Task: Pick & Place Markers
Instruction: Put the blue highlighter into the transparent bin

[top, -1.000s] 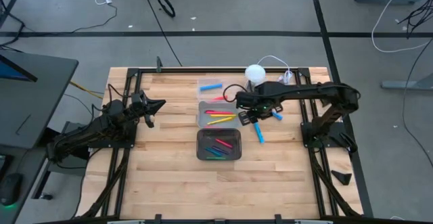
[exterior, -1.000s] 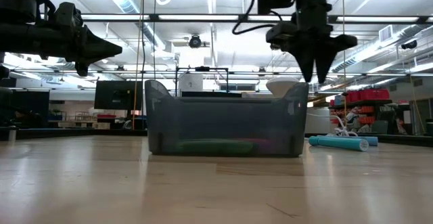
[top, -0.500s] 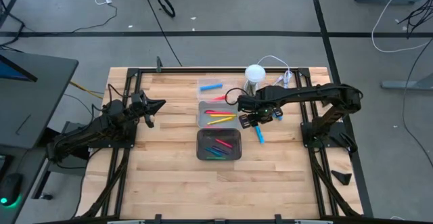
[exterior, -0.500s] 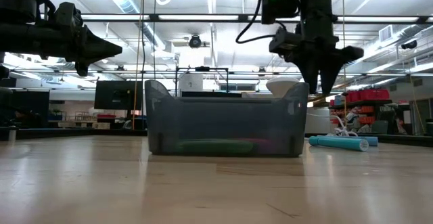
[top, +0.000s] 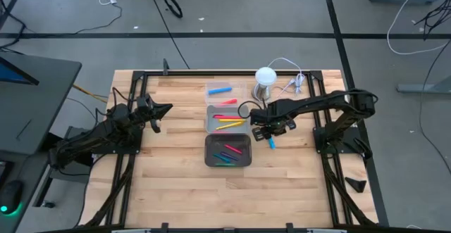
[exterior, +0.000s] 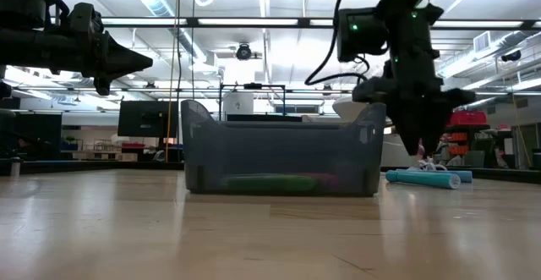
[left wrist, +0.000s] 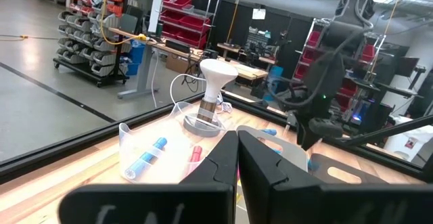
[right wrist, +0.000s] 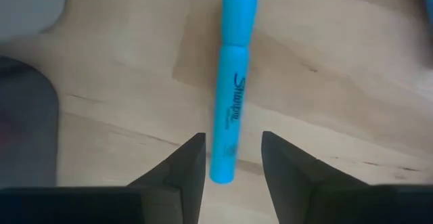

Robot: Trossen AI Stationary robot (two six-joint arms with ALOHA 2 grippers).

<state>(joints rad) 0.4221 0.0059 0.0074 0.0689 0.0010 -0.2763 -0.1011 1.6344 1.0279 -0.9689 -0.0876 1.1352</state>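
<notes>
The robot's right gripper should go lower before it closes, because its fingers stop above the blue marker (right wrist: 227, 132) in the right wrist view, with wood beside the marker.
A blue marker (right wrist: 233, 82) lies flat on the wooden table, right of the two grey trays; it also shows in the high view (top: 271, 143) and the low view (exterior: 421, 178). My right gripper (right wrist: 233, 162) is open and points down just above it, one finger on either side of the marker's one end, touching nothing; it shows in the high view (top: 263, 129) and the low view (exterior: 420, 140). The far tray (top: 210, 120) holds red and yellow markers. The near tray (top: 209, 150) holds several markers. My left gripper (top: 166, 108) is shut and empty, hovering left of the trays.
A clear tray (top: 211, 86) with a blue marker stands at the far side. A white-domed metal cylinder (top: 265, 82) with a white cable stands right of it. A second blue marker (exterior: 461, 176) lies behind the first. Bare wood lies near the front edge.
My right gripper has gone from beside the far tray toward the table's near edge and a little to the right, and has come down over the blue marker. The marker has stayed where it lay.
</notes>
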